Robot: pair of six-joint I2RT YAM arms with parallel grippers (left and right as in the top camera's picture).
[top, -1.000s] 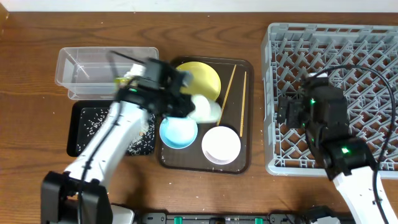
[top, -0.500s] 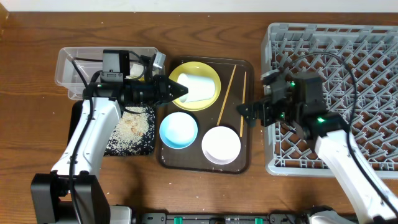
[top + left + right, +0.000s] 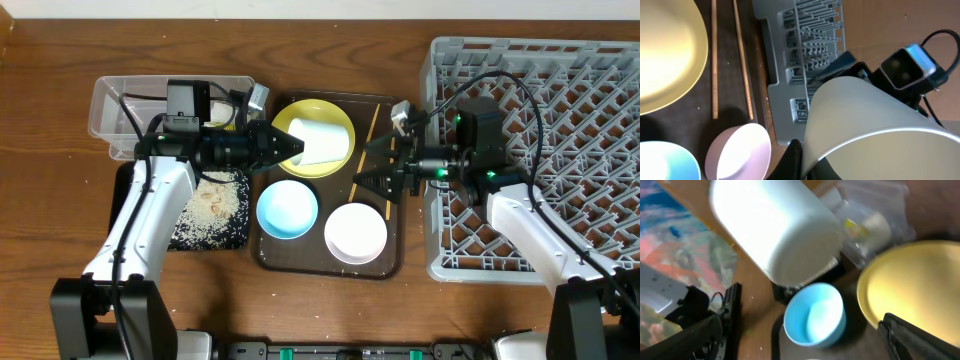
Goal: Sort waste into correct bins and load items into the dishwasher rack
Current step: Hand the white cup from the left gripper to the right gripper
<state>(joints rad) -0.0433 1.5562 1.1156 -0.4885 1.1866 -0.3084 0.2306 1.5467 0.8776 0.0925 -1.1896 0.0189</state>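
Note:
The right gripper needs to grab the small white cup's closed base end [image 3: 342,142] next, so the cup's rim stays free and the cup can be loaded into the rack [image 3: 560,100] with its opening first.
My left gripper [image 3: 295,148] is shut on the small white cup [image 3: 322,143] and holds it on its side above the yellow plate [image 3: 300,112]. In the left wrist view the cup [image 3: 865,120] fills the lower right, with one finger [image 3: 792,160] against its rim. My right gripper [image 3: 365,165] is open and empty above the two chopsticks [image 3: 391,165], pointing left at the cup. The right wrist view shows the cup [image 3: 775,230], the blue bowl [image 3: 815,315] and the plate [image 3: 915,285]. The grey rack [image 3: 560,100] stands at the right.
The dark brown tray [image 3: 390,262] holds the plate, the blue bowl [image 3: 287,209], the pinkish-white bowl [image 3: 355,231] and the chopsticks. The clear tub [image 3: 130,110] stands at the back left. The black tray [image 3: 205,215] in front of it holds rice and scraps.
My right gripper has moved left off the rack to over the brown tray, near the cup. My left arm swung in a second ago and now holds the cup still above the plate.

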